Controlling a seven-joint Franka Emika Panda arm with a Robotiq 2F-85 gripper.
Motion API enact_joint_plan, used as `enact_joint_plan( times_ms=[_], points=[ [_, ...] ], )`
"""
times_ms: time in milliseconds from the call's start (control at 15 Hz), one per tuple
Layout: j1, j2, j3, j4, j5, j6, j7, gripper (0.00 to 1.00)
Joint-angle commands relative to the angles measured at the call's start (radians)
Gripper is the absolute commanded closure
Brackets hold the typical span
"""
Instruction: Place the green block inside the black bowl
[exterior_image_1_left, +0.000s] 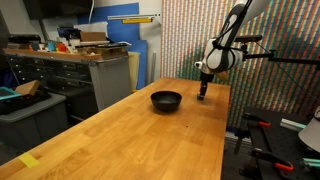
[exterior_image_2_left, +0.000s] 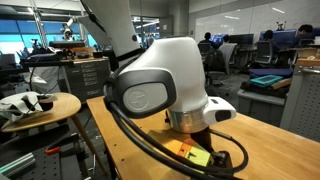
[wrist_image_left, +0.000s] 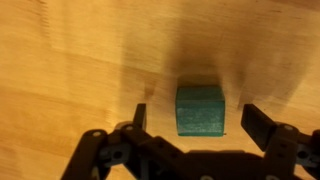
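The open fingers of my gripper reach down near the table along both sides of the green block, so it is time to close on it.
The green block (wrist_image_left: 200, 110) lies on the wooden table, seen from above in the wrist view. My gripper (wrist_image_left: 197, 118) is open, its two fingers standing on either side of the block with gaps on both sides. In an exterior view my gripper (exterior_image_1_left: 203, 95) is low over the table at the far right, just to the right of the black bowl (exterior_image_1_left: 166, 100). The block itself is hidden there. In the other exterior view the arm's white wrist housing (exterior_image_2_left: 160, 85) fills the middle of the frame and hides both block and bowl.
The long wooden table (exterior_image_1_left: 130, 135) runs toward the camera, with a yellow tape patch (exterior_image_1_left: 30, 160) near its front left edge. A cabinet with clutter (exterior_image_1_left: 75, 65) stands to the left. A round side table (exterior_image_2_left: 40, 105) stands to the left of the arm in the other exterior view.
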Motion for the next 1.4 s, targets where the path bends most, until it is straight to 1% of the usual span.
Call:
enact_joint_plan(
  times_ms=[0, 133, 200, 267, 333, 400, 667, 800, 1000, 1333],
  points=[
    [-0.081, 0.028, 0.065, 0.038, -0.07, 0.011, 0.027, 0.34],
    [-0.1, 0.021, 0.079, 0.037, -0.09, -0.007, 0.031, 0.5],
    [-0.105, 0.016, 0.08, 0.034, -0.1, -0.008, 0.031, 0.59],
    [-0.104, 0.009, 0.075, 0.03, -0.111, -0.014, 0.03, 0.65],
    [-0.105, 0.004, 0.073, 0.028, -0.12, -0.018, 0.03, 0.74],
    [-0.104, -0.005, 0.07, 0.025, -0.126, -0.025, 0.029, 0.77],
    [-0.105, -0.035, 0.068, 0.02, -0.14, -0.059, 0.029, 0.77],
    [-0.101, -0.053, 0.071, 0.027, -0.131, -0.097, 0.033, 0.77],
    [-0.087, -0.084, 0.078, 0.052, -0.111, -0.179, 0.028, 0.77],
    [-0.049, -0.109, 0.101, 0.128, -0.062, -0.302, 0.024, 0.77]
  ],
)
